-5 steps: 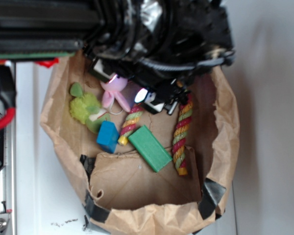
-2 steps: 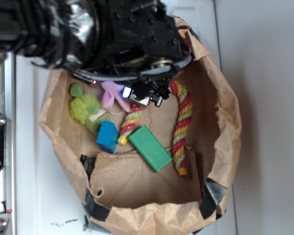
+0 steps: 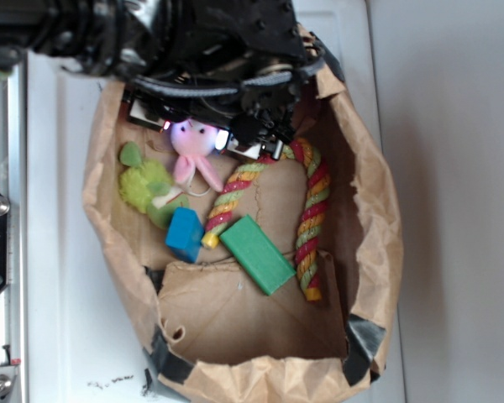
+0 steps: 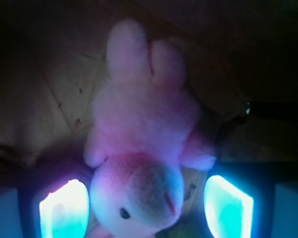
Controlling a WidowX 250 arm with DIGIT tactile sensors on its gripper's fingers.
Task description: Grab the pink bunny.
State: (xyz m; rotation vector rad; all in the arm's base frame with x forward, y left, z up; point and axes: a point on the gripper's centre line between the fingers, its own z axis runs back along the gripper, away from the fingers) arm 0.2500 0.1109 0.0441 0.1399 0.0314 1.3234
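Note:
My gripper grabs the bunny by its upper body [image 3: 193, 136] next, to lift it out of the paper bag.
The pink bunny [image 3: 198, 164] lies on the floor of a brown paper bag [image 3: 381, 252], at its far left. My gripper [image 3: 195, 134] hangs right over the bunny's head, and the black arm hides the bag's far rim. In the wrist view the bunny [image 4: 139, 124] fills the middle, with its pale face and one dark eye between my two glowing fingers [image 4: 64, 210]. The gripper [image 4: 146, 207] is open. There is a gap on each side of the head, and the fingers do not press on it.
In the bag, a fuzzy lime-green plush [image 3: 147, 186] lies just left of the bunny. A blue block [image 3: 185, 235], a green block [image 3: 256, 253] and a curved striped rope toy [image 3: 312, 214] lie nearer the front. The bag walls stand close around.
The arm has swung left and back, bringing the gripper from the bunny's right to directly over it. The bag's rim has shifted slightly. The toys have not moved.

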